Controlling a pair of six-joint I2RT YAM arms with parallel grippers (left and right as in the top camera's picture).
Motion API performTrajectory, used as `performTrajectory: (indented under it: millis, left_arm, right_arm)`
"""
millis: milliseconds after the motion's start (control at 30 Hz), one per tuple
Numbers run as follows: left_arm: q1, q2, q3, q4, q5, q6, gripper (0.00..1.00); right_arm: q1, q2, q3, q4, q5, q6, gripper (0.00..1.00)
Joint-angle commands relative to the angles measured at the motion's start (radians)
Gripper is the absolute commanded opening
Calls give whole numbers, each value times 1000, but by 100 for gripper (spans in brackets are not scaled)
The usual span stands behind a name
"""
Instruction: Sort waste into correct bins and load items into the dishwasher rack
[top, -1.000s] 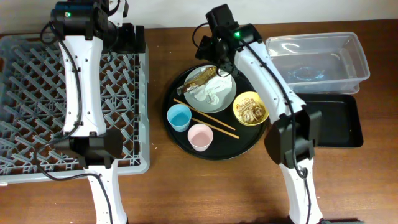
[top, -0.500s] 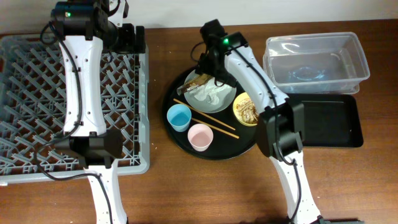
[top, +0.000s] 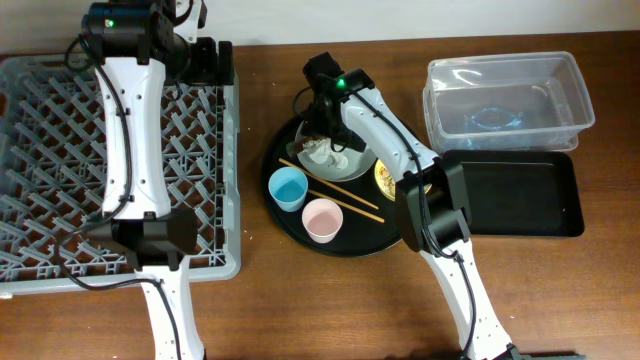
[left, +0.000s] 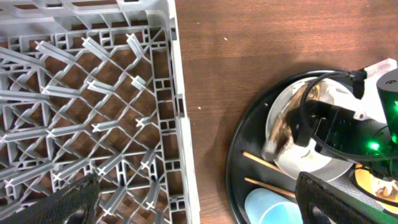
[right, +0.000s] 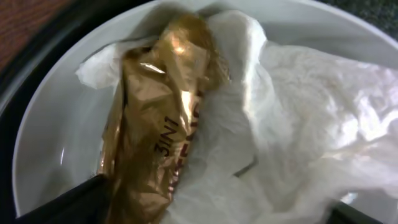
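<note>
My right gripper's fingertips are down inside the plate (top: 320, 172) around the napkin's folds, so it is now time to close on the folds.
The brown wrapper (right: 161, 124) lies on the crumpled white napkin (right: 298, 112) in the pale plate (right: 56, 143). My right gripper (right: 217, 205) is open and low over them, one finger on each side; in the overhead view it (top: 322, 128) covers the plate's far left part. The plate (top: 320, 172), blue cup (top: 288, 188), pink cup (top: 322, 220), chopsticks (top: 335, 192) and yellow bowl (top: 385, 178) with noodle scraps sit on the round black tray (top: 370, 235). My right arm partly hides the bowl. My left gripper (top: 205, 60) is open and empty above the dishwasher rack's (top: 60, 170) far right corner.
The clear tub (top: 510, 100) stands at the back right, with the shallow black rectangular tray (top: 520, 195) just in front of it. In the left wrist view the rack (left: 93, 93) fills the left side and the round tray (left: 249, 143) is on the right.
My right gripper has moved left and down over the plate, closing in on the wrapper and napkin. Its arm now crosses over the yellow bowl. The left arm has not moved.
</note>
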Motion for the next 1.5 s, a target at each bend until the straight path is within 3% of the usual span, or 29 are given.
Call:
performTrajectory:
  millis: [0,100,233,467,767,900,1033,1233,1400,1467]
  left_arm:
    - [3,8,-6,1,-4,-10,99]
    - [3,8,-6,1,-4,-10,99]
    - [3,8,-6,1,-4,-10,99]
    - [3,8,-6,1,-4,-10,99]
    - [3,8,-6,-2,-4,-10,99]
    - [3,8,-6,-2,-4,-10,99]
    - [3,8,-6,-2,-4,-10,99]
    - [3,8,-6,-2,-4,-10,99]
    - [3,8,-6,-2,-4,-10,99]
    - [3,8,-6,-2,-4,-10,99]
  right_arm:
    - [5,53,13,-4,2,-43,39]
    - [5,53,13,-17,1,-43,13]
    - [4,52,13,-33,1,-43,4]
    - [-37,0,101,-100,-200,-279,4]
    - [-196,-54,568,-521,-300,-486,4]
    - [-272,-67,706,-579,-338,-482,4]
    - [-373,-79,773,-579,-312,-388,4]
    - [-536,-79,764,-578,65,-135,4]
    - [-582,-73,764,-560,103,-143,5]
    - [-585,-68,764,-562,137,-146,12]
